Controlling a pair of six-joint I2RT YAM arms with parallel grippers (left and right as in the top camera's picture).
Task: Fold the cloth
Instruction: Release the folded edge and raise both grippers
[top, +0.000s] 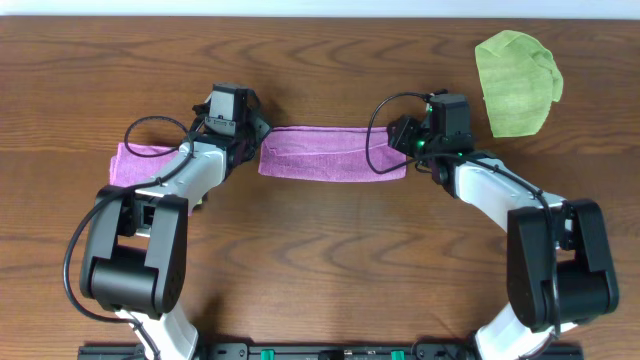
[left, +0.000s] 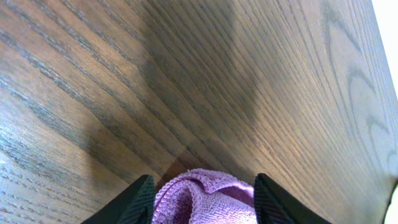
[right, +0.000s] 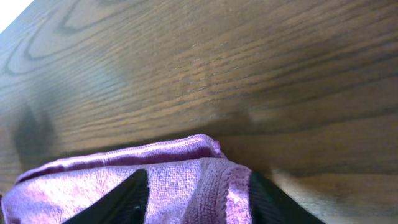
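Note:
The left gripper should next let go of the folded edge (top: 269, 140) (left: 204, 192) at its end of the cloth and rise, and the right gripper should do the same at the opposite end of the cloth.
The cloth (top: 333, 154) is pinkish-purple and lies on the wooden table as a long folded strip between my two grippers. My left gripper (top: 257, 137) is at its left end. In the left wrist view a bunched corner of the cloth (left: 186, 200) sits between the spreading fingers of the left gripper (left: 204, 186), which is just opening. My right gripper (top: 404, 141) is at the strip's right end. In the right wrist view the right gripper (right: 198, 180) is just opening, with the hemmed, doubled edge of the cloth (right: 112, 168) lying between its fingers.
A lime-green cloth (top: 517, 83) lies crumpled at the back right. A further pinkish-purple patch (top: 132, 165) shows under my left arm; I cannot tell whether it joins the strip. The table's far edge runs along the top.

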